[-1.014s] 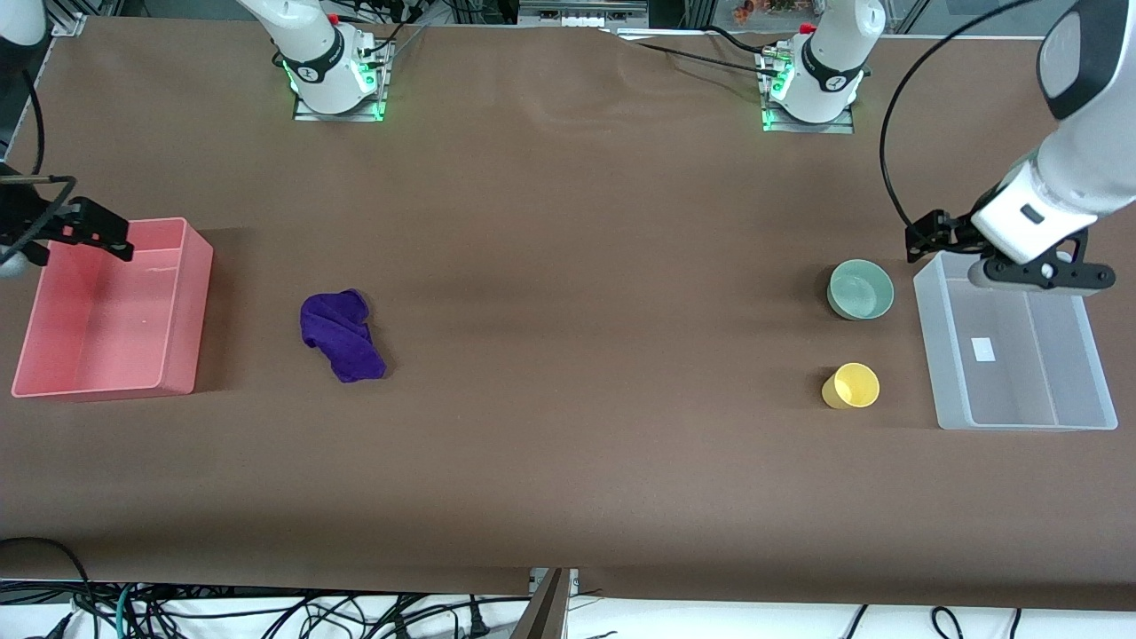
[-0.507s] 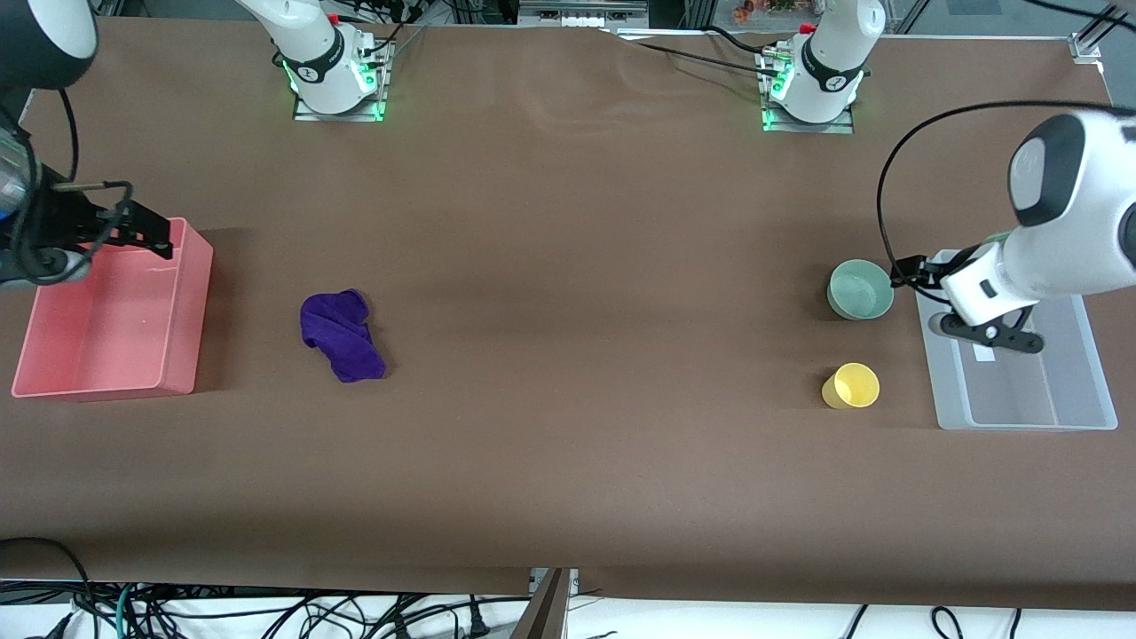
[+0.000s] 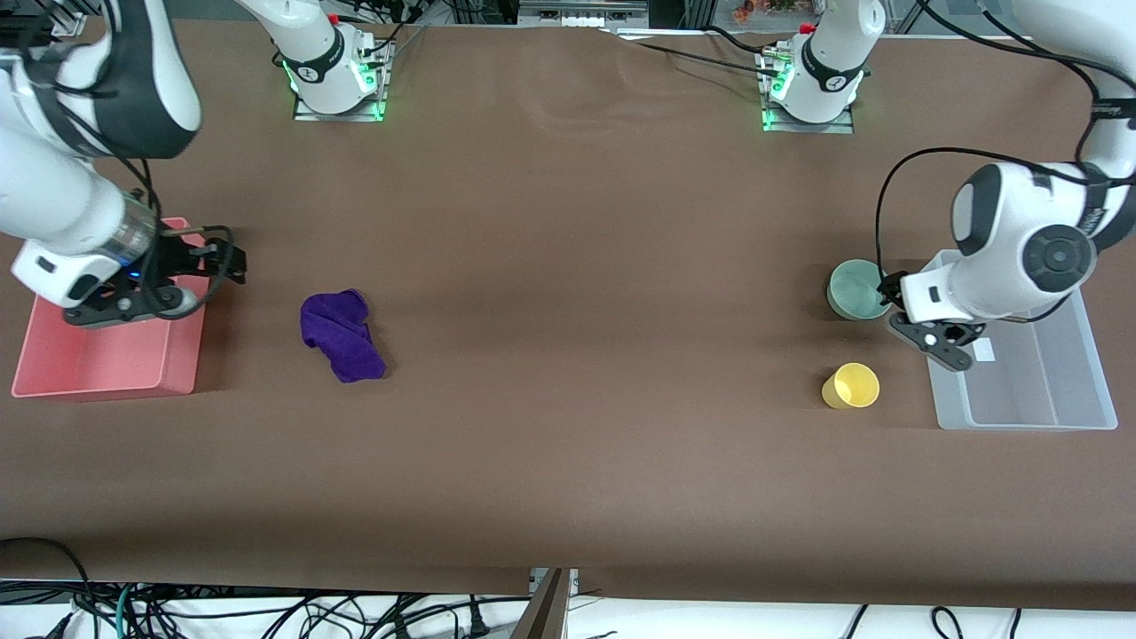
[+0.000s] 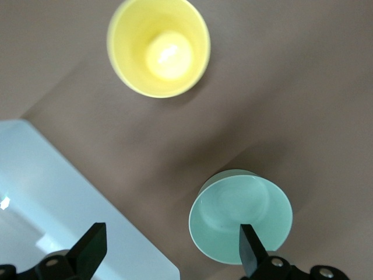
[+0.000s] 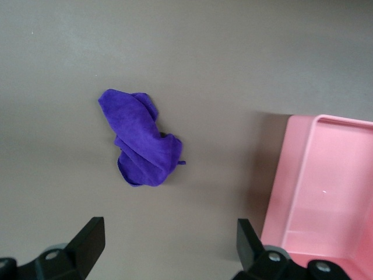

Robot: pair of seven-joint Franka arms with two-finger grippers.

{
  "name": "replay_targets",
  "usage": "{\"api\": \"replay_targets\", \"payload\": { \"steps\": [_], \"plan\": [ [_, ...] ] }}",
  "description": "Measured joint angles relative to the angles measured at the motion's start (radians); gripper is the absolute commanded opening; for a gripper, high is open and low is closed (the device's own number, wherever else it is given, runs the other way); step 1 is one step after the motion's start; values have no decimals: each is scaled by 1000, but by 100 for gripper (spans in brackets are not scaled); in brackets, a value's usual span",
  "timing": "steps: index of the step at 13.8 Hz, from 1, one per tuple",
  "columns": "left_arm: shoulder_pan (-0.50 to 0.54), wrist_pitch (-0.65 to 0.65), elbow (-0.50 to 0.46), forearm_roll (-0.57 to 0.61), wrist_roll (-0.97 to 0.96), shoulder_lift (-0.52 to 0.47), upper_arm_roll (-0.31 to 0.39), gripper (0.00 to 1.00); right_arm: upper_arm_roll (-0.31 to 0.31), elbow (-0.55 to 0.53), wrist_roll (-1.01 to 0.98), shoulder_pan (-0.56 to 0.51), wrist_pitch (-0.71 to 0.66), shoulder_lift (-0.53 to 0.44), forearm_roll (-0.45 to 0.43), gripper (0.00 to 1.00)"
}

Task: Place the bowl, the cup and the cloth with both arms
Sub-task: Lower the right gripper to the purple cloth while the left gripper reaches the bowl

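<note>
I should next grab the purple cloth with my right gripper by its bunched middle [image 3: 343, 332], so it can go in the pink bin [image 3: 106, 357].
The mint-green bowl [image 3: 852, 288] stands upright beside the clear bin. The yellow cup [image 3: 852, 386] stands nearer the front camera than the bowl. The purple cloth [image 3: 342, 335] lies crumpled beside the pink bin. My left gripper [image 3: 890, 293] is open and empty over the gap between the bowl and the clear bin. In the left wrist view [image 4: 171, 236] one finger overlaps the bowl [image 4: 233, 210], and the cup [image 4: 158, 46] shows farther off. My right gripper [image 3: 232, 262] is open and empty over the pink bin's edge toward the cloth. The right wrist view [image 5: 169, 230] shows the cloth [image 5: 141, 140] ahead.
A clear plastic bin [image 3: 1021, 424] stands at the left arm's end of the table and also shows in the left wrist view [image 4: 58, 198]. A pink bin [image 3: 98, 386] stands at the right arm's end and also shows in the right wrist view [image 5: 326, 186]. Brown table covering lies between them.
Both arms have swung inward and lower. The left gripper moved from over the clear bin to beside the bowl. The right gripper moved across the pink bin toward the cloth.
</note>
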Motion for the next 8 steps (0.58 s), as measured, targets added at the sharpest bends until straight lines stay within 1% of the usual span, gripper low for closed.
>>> {"api": "replay_targets", "payload": {
  "steps": [4, 6, 7, 8],
  "plan": [
    [35, 222, -184, 4, 88, 1, 1, 100, 13, -118, 14, 19, 172, 33, 0, 100],
    [40, 275, -235, 4, 104, 6, 0, 100, 20, -159, 20, 25, 229, 75, 0, 100],
    [40, 291, -245, 4, 105, 13, -1, 97, 23, -167, 22, 25, 257, 103, 0, 100],
    [39, 303, -247, 4, 106, 24, -2, 83, 26, -171, 24, 25, 293, 131, 0, 100]
  ]
}}
